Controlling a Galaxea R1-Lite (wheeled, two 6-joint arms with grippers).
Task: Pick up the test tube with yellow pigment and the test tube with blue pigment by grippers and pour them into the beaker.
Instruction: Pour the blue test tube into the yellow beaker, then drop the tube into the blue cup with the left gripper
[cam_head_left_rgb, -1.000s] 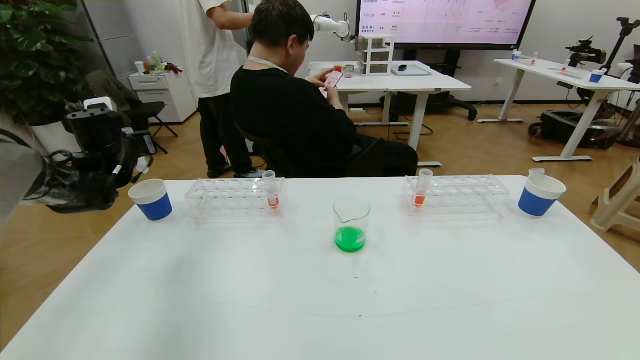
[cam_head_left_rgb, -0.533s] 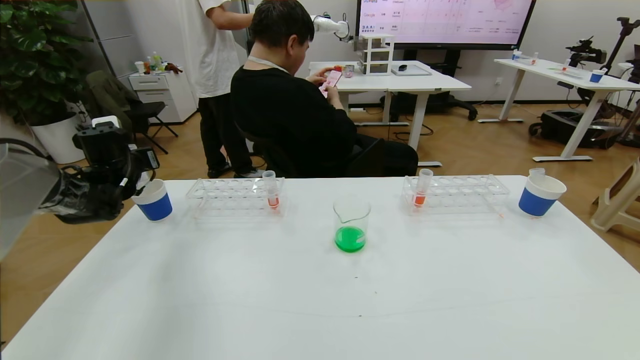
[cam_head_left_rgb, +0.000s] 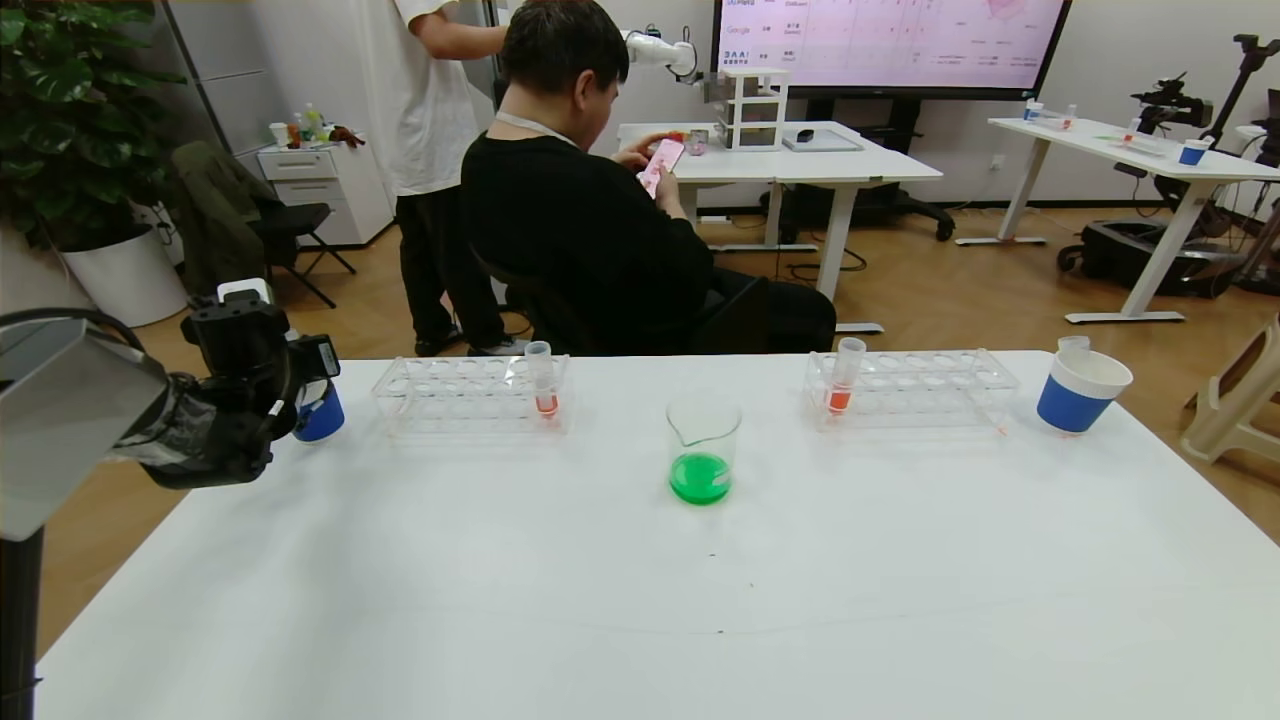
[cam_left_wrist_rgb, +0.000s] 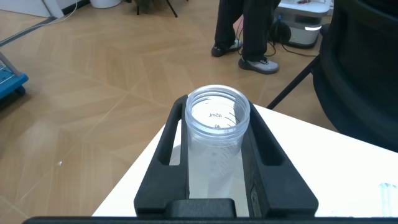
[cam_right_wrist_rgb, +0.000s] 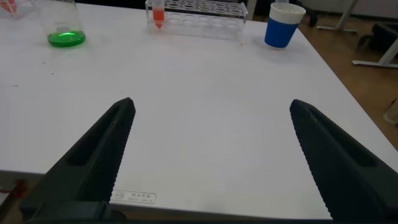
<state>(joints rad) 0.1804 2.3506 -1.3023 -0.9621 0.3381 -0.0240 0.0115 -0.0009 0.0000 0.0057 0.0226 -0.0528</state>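
The clear tube is low inside the blue cup (cam_head_left_rgb: 322, 418), so it is time for my left gripper to let go of the clear tube now.
The beaker (cam_head_left_rgb: 703, 440) stands mid-table with green liquid in its bottom; it also shows in the right wrist view (cam_right_wrist_rgb: 62, 25). My left gripper (cam_head_left_rgb: 300, 385) is at the table's far left corner, right over the left blue cup (cam_head_left_rgb: 322, 418). In the left wrist view it (cam_left_wrist_rgb: 217, 115) is shut on an empty clear tube (cam_left_wrist_rgb: 214, 149) with printed volume marks. No yellow or blue liquid shows in any tube. My right gripper (cam_right_wrist_rgb: 211, 104) is open and empty above the table's near right part; it is out of the head view.
Two clear racks (cam_head_left_rgb: 450, 400) (cam_head_left_rgb: 920, 385) stand at the back, each with one orange-red tube (cam_head_left_rgb: 543, 378) (cam_head_left_rgb: 843, 375). A second blue cup (cam_head_left_rgb: 1080, 392) with a clear tube (cam_head_left_rgb: 1073, 345) in it is at the far right. A seated person is behind the table.
My left arm has moved right and down with the tube, from beside the table to over the left blue cup, now partly hiding it.
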